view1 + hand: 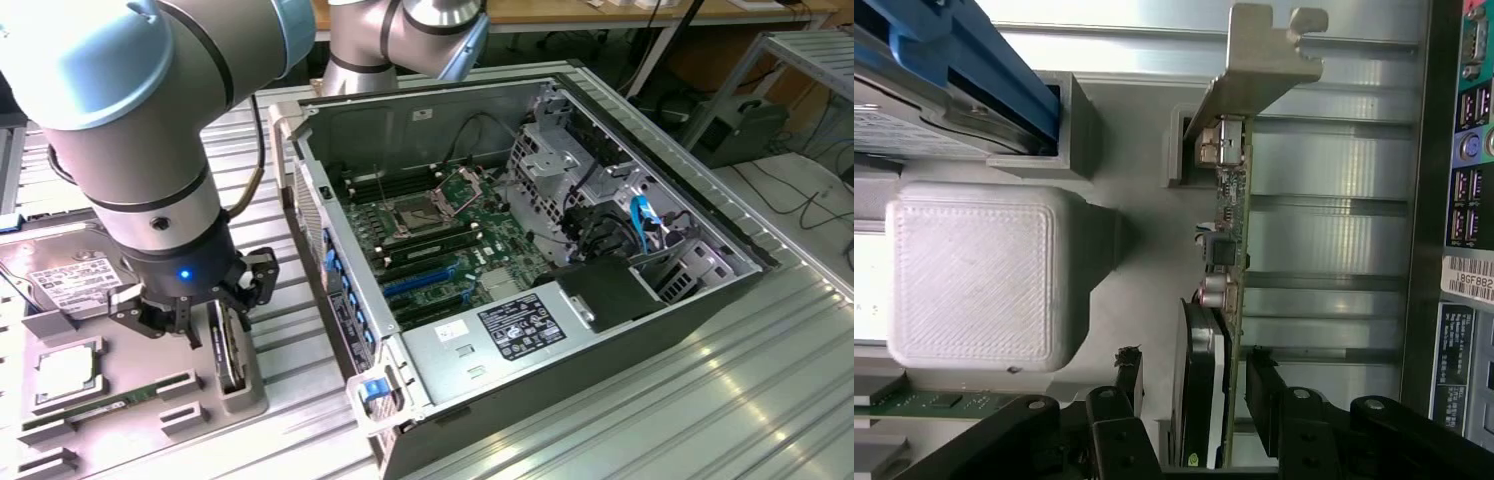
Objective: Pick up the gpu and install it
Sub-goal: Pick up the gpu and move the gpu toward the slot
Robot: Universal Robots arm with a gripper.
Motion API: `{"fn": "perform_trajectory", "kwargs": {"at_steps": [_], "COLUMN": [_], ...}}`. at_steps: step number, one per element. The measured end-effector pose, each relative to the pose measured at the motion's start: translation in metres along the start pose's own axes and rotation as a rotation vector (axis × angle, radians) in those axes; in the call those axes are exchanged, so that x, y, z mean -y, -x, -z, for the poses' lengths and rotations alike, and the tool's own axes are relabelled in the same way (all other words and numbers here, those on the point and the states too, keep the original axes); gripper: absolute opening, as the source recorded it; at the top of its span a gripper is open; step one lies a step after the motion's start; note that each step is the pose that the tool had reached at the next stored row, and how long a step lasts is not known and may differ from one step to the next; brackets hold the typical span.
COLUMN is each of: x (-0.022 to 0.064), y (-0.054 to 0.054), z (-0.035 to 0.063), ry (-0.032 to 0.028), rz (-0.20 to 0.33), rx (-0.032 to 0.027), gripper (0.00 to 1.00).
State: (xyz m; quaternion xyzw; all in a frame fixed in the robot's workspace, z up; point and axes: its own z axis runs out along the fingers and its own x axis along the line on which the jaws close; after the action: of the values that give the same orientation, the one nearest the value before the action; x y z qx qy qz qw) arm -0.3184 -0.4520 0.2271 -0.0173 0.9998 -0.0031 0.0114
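Observation:
My fingers reach down on either side of the GPU's cooler end (227, 355), so it is time to close my gripper on it.
The gpu (231, 352) stands on edge in a slot of the grey parts tray (247, 400), at the exterior view's left, beside the open computer case. In the wrist view the gpu (1226, 230) shows edge-on: a thin green card, its silver end bracket (1254, 70) at the far end and its black cooler (1199, 400) close to the camera. My gripper (218, 322) is lowered over it and open. One black finger (1129, 375) stands on each side of the card with a gap to it. Nothing is held.
The open computer case (747, 250) lies on its side, its motherboard (501, 240) with blue slots (424, 280) facing up. The tray also carries a hard drive (67, 275), a processor (67, 370) and a memory stick (100, 408). The case's rear ports (1464, 180) are close beside the gpu.

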Motion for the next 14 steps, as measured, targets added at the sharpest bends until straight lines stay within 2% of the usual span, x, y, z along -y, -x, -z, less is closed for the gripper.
{"fn": "perform_trajectory", "kwargs": {"at_steps": [3, 14], "x": [-0.0022, -0.0037], "y": [0.0001, 0.0001], "z": [-0.0001, -0.0019], "ry": [-0.0038, -0.0065], "rz": [0.000, 0.000], "rx": [0.0000, -0.0003], "gripper": [0.54, 0.54]}}
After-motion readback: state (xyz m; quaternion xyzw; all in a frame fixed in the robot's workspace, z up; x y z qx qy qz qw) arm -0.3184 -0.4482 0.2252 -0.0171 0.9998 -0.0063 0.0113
